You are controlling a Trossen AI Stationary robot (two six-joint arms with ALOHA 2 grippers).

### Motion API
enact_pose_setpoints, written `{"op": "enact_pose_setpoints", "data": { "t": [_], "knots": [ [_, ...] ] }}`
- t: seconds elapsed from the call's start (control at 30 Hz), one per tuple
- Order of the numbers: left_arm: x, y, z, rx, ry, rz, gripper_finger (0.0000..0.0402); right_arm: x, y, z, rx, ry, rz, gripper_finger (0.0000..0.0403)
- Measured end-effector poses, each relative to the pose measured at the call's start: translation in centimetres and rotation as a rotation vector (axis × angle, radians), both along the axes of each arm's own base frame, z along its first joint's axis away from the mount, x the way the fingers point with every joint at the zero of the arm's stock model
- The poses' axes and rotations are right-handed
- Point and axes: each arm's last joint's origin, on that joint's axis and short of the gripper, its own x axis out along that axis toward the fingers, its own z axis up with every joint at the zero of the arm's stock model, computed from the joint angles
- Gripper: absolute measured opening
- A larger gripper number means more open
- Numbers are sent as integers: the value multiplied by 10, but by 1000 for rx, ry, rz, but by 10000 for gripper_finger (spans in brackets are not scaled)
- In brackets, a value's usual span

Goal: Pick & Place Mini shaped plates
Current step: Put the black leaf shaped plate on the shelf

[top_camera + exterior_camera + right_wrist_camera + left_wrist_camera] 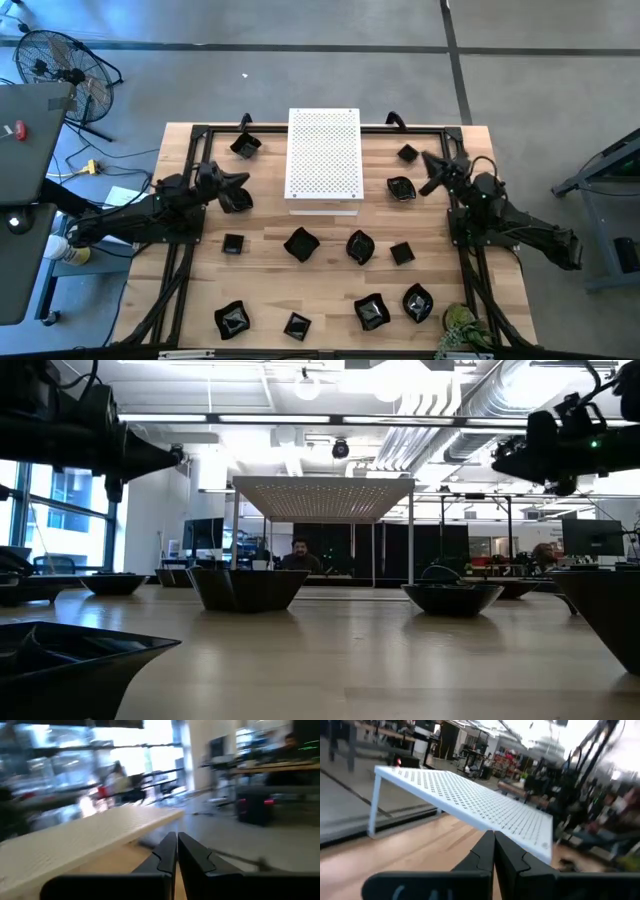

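The curved black plate should go onto the white perforated board. My right gripper needs to grab the plate by its rim (pixel 401 188) next, and then I will move it there.
Several glossy black mini plates lie scattered on the wooden table. In the high view two sit left of the white board (pixel 245 145) (pixel 236 200) and two sit right of it (pixel 407 153) (pixel 400 188). A middle row (pixel 301 243) (pixel 360 246) and a near row (pixel 232 319) (pixel 372 311) lie closer. All rest flat on their bases. My left gripper (pixel 240 182) (pixel 494 840) is shut and empty, raised left of the board. My right gripper (pixel 432 175) (pixel 176 839) is shut and empty, raised right of the board. Both point toward the board.
The white perforated board (pixel 323 160) stands on legs at the far middle of the table, with room under it (pixel 322 500). A small plant (pixel 462 330) sits at the near right corner. A black frame runs along the table edges (pixel 200 130). A fan (pixel 60 65) stands on the floor.
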Motion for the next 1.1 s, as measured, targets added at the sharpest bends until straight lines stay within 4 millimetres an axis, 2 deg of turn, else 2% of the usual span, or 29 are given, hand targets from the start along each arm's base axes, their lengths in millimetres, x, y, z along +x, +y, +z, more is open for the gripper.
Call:
{"op": "enact_pose_setpoints", "data": {
  "t": [0.13,0.33,0.47,0.57,0.67,0.9,1.1],
  "knots": [
    [-1,1,3,-74,-66,37,1,-5,-1,11,9,-171,-111,12],
    [-2,3,2,-163,-110,88,1,-7,-1,16,-25,-213,-117,12],
    [-2,3,1,-120,-70,108,1,-9,-2,18,20,-296,-181,12],
    [-2,4,-1,-116,-47,134,1,-6,-3,17,62,-286,-147,12],
    [-2,4,-2,-113,-36,137,1,0,-5,29,148,-299,-122,12],
    [-3,5,-4,-77,1,196,1,26,-19,60,366,60,-161,12],
    [-3,5,-4,-76,-2,216,1,44,-37,61,704,343,-151,36]
  ]
}}
